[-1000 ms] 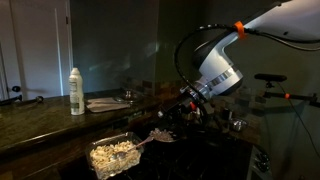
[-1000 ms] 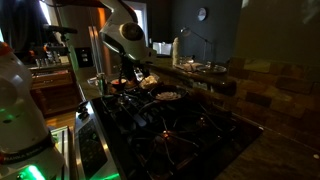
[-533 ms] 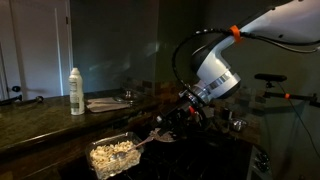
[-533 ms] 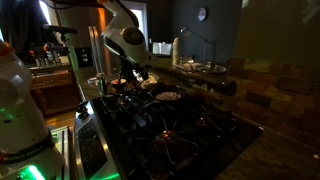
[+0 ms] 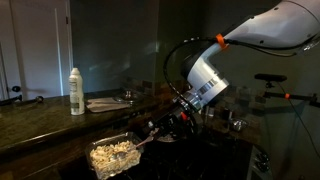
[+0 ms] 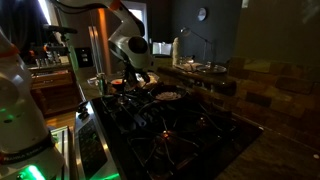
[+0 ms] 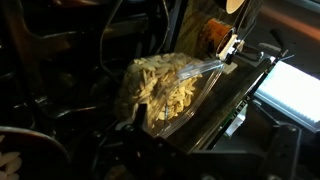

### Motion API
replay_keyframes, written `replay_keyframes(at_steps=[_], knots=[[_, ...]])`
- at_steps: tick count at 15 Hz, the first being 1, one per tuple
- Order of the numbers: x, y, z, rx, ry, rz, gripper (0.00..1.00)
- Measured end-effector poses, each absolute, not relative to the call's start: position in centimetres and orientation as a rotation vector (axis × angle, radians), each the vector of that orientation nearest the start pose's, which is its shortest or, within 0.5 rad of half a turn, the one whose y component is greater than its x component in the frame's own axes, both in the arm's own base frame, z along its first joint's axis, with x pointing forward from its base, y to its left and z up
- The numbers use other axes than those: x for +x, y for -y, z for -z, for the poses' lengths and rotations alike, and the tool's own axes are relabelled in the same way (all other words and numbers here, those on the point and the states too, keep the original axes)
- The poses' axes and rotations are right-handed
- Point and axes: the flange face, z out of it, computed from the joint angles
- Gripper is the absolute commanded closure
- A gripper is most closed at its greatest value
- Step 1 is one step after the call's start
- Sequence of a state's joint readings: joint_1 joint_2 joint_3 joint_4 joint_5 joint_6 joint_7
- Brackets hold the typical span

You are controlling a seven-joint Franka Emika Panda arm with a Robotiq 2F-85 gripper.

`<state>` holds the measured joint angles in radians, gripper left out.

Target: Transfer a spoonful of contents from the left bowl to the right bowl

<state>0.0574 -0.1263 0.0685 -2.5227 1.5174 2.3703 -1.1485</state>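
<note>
My gripper reaches the spoon and grabs its silver handle [image 7: 210,64] next, leaving the scooping end free to transfer a spoonful between the clear container and the pan.
A clear bowl [image 5: 112,156] full of pale pasta-like pieces stands at the front in an exterior view, and fills the middle of the wrist view [image 7: 160,88]. A spoon [image 5: 141,142] rests in it, and its silver handle [image 7: 210,64] sticks out over the rim. A dark pan stands just behind it. My gripper [image 5: 160,127] hangs low beside the spoon handle, between the bowl and the pan. In the wrist view its dark fingers [image 7: 195,140] look spread, with nothing between them. Both the bowl and the pan sit on the stove under the arm.
A white spray bottle [image 5: 76,92] and a glass pan lid [image 5: 107,103] stand on the raised counter behind. The dark stove grates [image 6: 170,130] spread around the bowl and the pan. A brick backsplash [image 6: 270,95] borders the far side. My own base [image 6: 20,110] stands close by.
The arm has moved slightly down and toward the pasta bowl, bringing the gripper a little closer to the spoon handle. The bowl, pan and spoon have not moved.
</note>
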Motion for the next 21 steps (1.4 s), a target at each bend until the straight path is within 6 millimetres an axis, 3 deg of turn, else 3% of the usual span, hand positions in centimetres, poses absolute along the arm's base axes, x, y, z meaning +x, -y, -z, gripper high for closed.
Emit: replay_keyframes(at_steps=[2, 3, 8, 10, 11, 12, 18, 19, 21], knots=[[45.58, -6.90, -32.63, -2.218, 0.076, 0.558, 0.15], [45.66, -6.91, -32.46, -2.219, 0.075, 0.554, 0.11], [45.66, -6.83, -32.10, -2.228, 0.067, 0.535, 0.20], [45.66, -6.83, -32.10, -2.228, 0.067, 0.535, 0.30], [45.66, -6.83, -32.10, -2.228, 0.067, 0.535, 0.43], [45.66, -6.83, -32.10, -2.228, 0.067, 0.535, 0.42], [45.65, -6.82, -32.10, -2.233, 0.077, 0.533, 0.95], [45.65, -6.81, -32.09, -2.235, 0.081, 0.532, 1.00], [45.65, -6.78, -32.10, -2.240, 0.087, 0.531, 1.00]])
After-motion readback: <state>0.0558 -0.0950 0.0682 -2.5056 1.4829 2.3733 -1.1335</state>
